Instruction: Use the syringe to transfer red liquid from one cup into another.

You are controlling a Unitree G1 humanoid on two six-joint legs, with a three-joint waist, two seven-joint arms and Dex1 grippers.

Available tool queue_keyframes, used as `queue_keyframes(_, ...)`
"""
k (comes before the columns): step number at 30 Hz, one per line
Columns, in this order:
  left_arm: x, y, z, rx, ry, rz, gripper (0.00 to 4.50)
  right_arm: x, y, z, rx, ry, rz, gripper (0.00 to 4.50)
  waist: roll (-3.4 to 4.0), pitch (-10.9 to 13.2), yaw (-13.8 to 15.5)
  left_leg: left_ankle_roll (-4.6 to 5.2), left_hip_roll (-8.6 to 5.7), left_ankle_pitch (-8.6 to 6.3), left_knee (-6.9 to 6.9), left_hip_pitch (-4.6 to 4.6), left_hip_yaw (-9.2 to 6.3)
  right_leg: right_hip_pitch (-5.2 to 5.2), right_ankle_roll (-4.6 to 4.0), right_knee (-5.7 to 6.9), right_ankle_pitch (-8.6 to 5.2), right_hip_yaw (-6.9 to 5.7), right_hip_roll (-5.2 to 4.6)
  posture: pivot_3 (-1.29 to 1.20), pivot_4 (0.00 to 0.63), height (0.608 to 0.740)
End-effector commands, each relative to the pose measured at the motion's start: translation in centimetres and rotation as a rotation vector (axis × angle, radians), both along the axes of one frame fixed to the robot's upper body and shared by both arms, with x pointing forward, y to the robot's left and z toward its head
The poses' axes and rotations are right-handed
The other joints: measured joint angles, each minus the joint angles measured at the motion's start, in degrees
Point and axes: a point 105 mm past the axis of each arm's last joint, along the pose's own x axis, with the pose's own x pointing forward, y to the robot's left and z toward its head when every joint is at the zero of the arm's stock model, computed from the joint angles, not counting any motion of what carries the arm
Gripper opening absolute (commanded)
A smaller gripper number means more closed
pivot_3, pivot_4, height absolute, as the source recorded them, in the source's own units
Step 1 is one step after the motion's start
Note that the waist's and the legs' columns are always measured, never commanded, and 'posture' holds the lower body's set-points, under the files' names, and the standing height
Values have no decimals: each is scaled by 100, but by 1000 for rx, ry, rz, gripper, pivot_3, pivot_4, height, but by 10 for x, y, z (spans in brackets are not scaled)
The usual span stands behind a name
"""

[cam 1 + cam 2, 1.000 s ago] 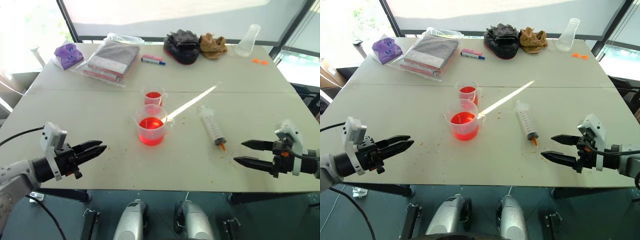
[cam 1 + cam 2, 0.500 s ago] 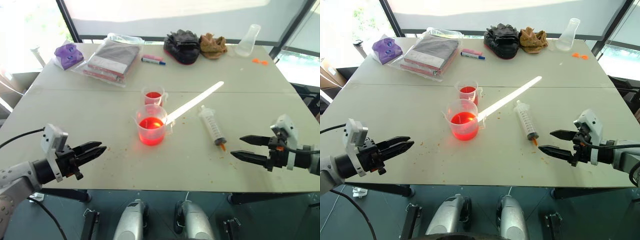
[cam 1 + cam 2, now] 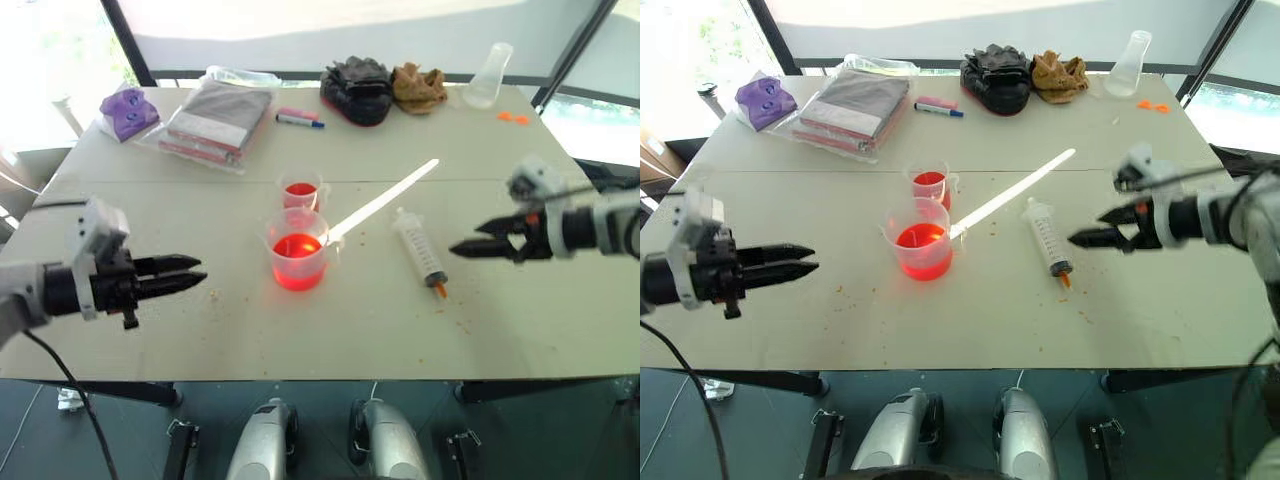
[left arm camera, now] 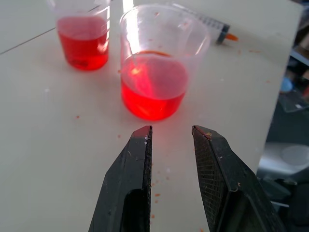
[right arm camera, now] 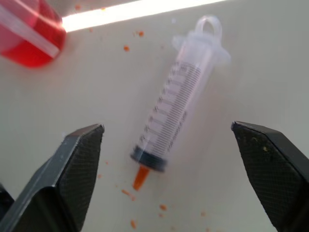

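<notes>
Next, my right gripper picks up the syringe by its straight body (image 3: 416,242), since the syringe narrows to a thin orange tip (image 3: 440,290) and widens at its rim.
The syringe (image 3: 420,250) lies flat on the white table, right of centre, orange tip (image 3: 441,292) toward the front edge. The wide beaker (image 3: 297,252) holds red liquid (image 3: 297,272). Just behind it stands the smaller cup (image 3: 303,190), also with red liquid in it. My right gripper (image 3: 458,248) hovers open just right of the syringe, pointing left at it; in the right wrist view the syringe (image 5: 178,116) lies between its wide-spread fingers (image 5: 77,159). My left gripper (image 3: 195,272) is open and empty, left of the beaker (image 4: 159,67), pointing at it.
Along the back edge sit a purple object (image 3: 125,108), a clear bag of grey cloth (image 3: 220,115), markers (image 3: 300,118), black gloves (image 3: 355,88), a brown cloth (image 3: 420,85), a conical flask (image 3: 485,78) and orange bits (image 3: 515,117). A sunlit strip (image 3: 385,200) crosses the middle of the table.
My right gripper moved back and left over the table to just beside the syringe. My left gripper lifted slightly and rolled. Both stayed open.
</notes>
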Motion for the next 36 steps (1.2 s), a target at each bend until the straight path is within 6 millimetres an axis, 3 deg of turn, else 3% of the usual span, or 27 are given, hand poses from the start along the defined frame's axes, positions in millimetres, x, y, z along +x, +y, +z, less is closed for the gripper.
queue_keyframes(1, 2, -6, 9, 2, -14, -84, 1367, 19, 1, -3, -14, 65, -43, 4411, -2, 0, 7, 1, 0, 1, -6, -1, 14, -5, 6, 1, 2, 8, 1, 0, 150, 740)
queue_keyframes(8, 17, -20, 19, -94, -115, -72, 1367, 54, 12, -38, -67, 237, -120, 4411, -7, 2, 19, 12, -4, -1, 7, -6, 69, -21, 70, 6, 35, 51, -1, 0, 150, 740)
queue_keyframes(11, 13, -23, 7, -119, -102, -46, 1367, 66, 17, -45, -97, 258, -145, 4411, -7, 2, -30, 8, -5, 1, 11, -4, 81, -21, 78, 6, 40, 63, -1, 0, 150, 740)
queue_keyframes(17, 2, -27, -8, -143, -90, 6, 1367, 74, 30, -56, -150, 281, -115, 4411, -9, 3, -111, 0, -2, 6, 12, 0, 81, -23, 80, 16, 41, 68, -1, 0, 150, 740)
queue_keyframes(23, -3, -27, -21, -159, -87, 68, 1367, 70, 38, -94, -298, 366, -79, 4411, -30, -11, -132, 2, -2, 5, 20, 17, 83, -32, 78, 70, 40, 79, -2, 0, 150, 740)
queue_keyframes(26, -2, -27, -28, -159, -92, 99, 1367, 64, 42, -108, -335, 415, -49, 3659, -34, -14, -132, 4, -1, 4, 21, 30, 77, -19, 73, 73, 41, 79, 0, 0, 150, 740)
queue_keyframes(29, -3, -28, -36, -161, -92, 121, 1367, 60, 43, -117, -343, 452, -47, 2163, -40, -17, -127, 4, 1, 3, 20, 70, 70, 22, 71, 71, 39, 78, 4, 0, 150, 740)
queue_keyframes(31, -3, -29, -37, -171, -92, 128, 1367, 58, 45, -118, -328, 467, -53, 1488, -51, -29, -128, 9, 1, -3, 14, 108, 72, 56, 63, 66, 33, 78, 2, 0, 150, 740)
queue_keyframes(34, -2, -30, -37, -178, -96, 136, 1367, 57, 50, -118, -283, 481, -65, 1464, -63, -36, -123, 8, 3, -3, 13, 108, 68, 54, 59, 67, 31, 78, 2, 0, 150, 740)
queue_keyframes(36, 2, -25, -32, -193, -109, 157, 1367, 62, 64, -103, -169, 453, -65, 1464, -63, -36, -125, 8, 2, -3, 13, 107, 69, 53, 59, 68, 31, 79, 1, 0, 150, 740)
